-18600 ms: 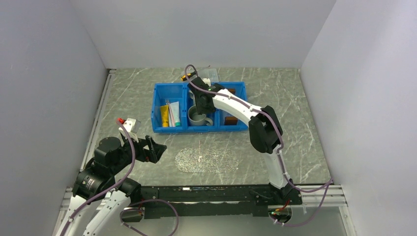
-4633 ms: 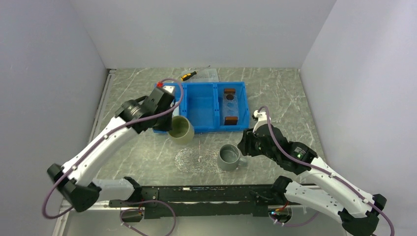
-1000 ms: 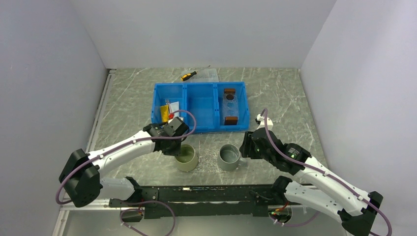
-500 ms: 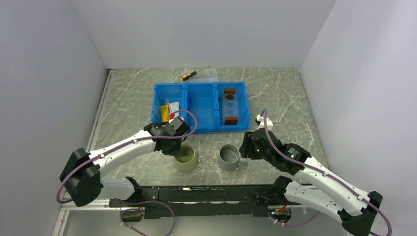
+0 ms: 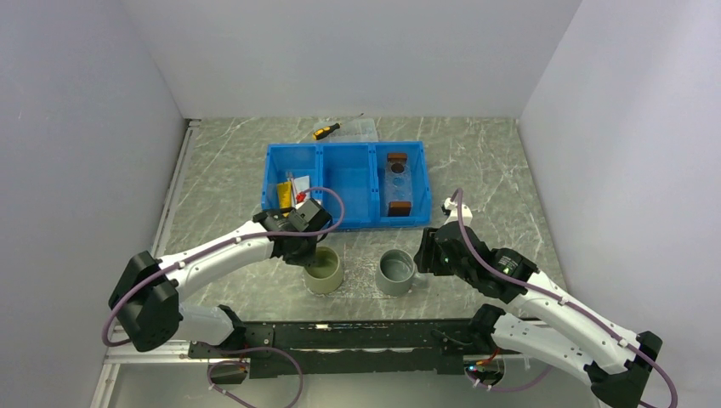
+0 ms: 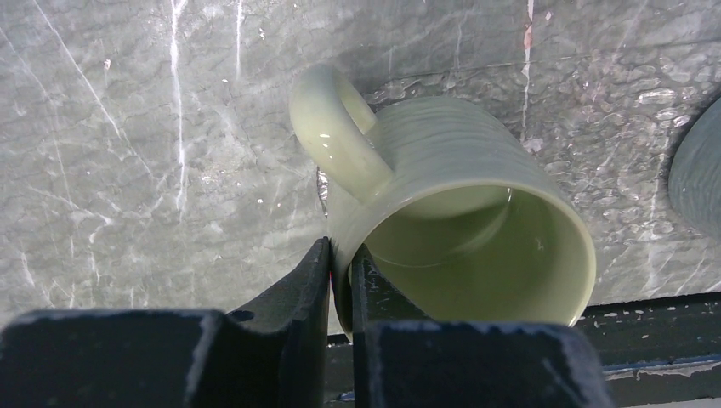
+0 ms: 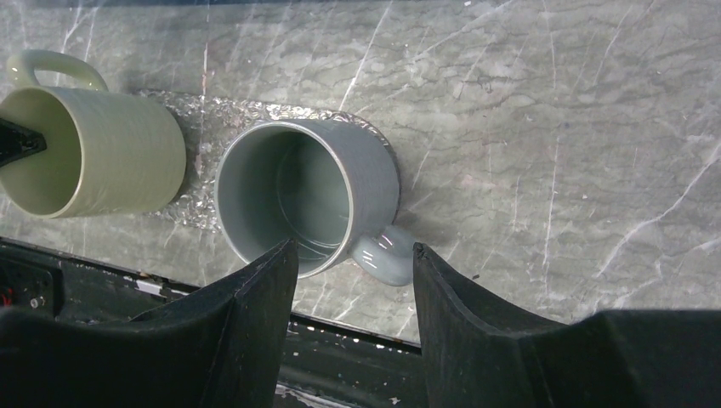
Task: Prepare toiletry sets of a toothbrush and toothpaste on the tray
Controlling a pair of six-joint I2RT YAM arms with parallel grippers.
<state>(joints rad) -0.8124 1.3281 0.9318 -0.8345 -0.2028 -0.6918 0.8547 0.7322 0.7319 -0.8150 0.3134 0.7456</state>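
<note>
The green mug (image 5: 323, 270) stands upright on the crinkly clear sheet beside the grey mug and would settle. It is time for my left gripper to open now.
The clear tray (image 5: 397, 184) with brown end blocks lies in the right compartment of the blue bin (image 5: 344, 223). In the left compartment a pale toothpaste tube (image 5: 298, 182) shows beside a yellow tube (image 5: 285, 198), both partly behind my left arm. I cannot make out the toothbrush. My left gripper (image 5: 311, 252) (image 6: 340, 272) is shut on the rim of a green mug (image 5: 323, 270) (image 6: 459, 229), one finger inside and one outside. My right gripper (image 5: 422, 255) (image 7: 353, 248) hangs open over a grey mug (image 5: 397, 270) (image 7: 306, 195), touching nothing.
Both mugs stand on a crinkly clear sheet (image 7: 200, 153) near the table's front edge. A yellow-and-black screwdriver (image 5: 326, 131) and a clear box (image 5: 363, 129) lie behind the bin. The bin's middle compartment (image 5: 349, 191) holds nothing. Grey walls close in both sides.
My left gripper has come down and closed on the green mug. The right arm and grey mug have also moved.
</note>
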